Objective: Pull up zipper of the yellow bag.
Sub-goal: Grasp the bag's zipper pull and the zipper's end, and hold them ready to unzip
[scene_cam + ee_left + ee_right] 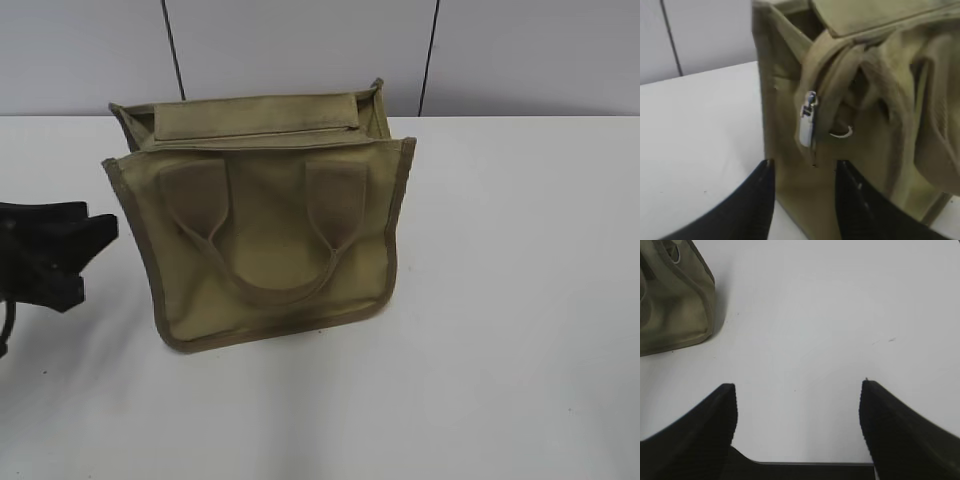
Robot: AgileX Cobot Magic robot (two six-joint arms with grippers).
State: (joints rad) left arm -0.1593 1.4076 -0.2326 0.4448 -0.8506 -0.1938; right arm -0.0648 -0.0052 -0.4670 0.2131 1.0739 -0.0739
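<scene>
My left gripper is to grab the yellow bag's zipper next by its lower end with the silver slider, to pull the zipper up.
The olive green bag stands upright on the white table, a looped strap handle hanging down its front. In the left wrist view the bag's end fills the middle and right of the frame, and the silver zipper slider with its pull tab hangs low on that end. My left gripper is open, its two black fingers just below the slider, close to the fabric and holding nothing; it shows at the left edge of the exterior view. My right gripper is open and empty over bare table, with a bag corner at its upper left.
The white table runs wide to the right of and in front of the bag. A grey panelled wall stands close behind the bag. A small metal ring hangs beside the slider.
</scene>
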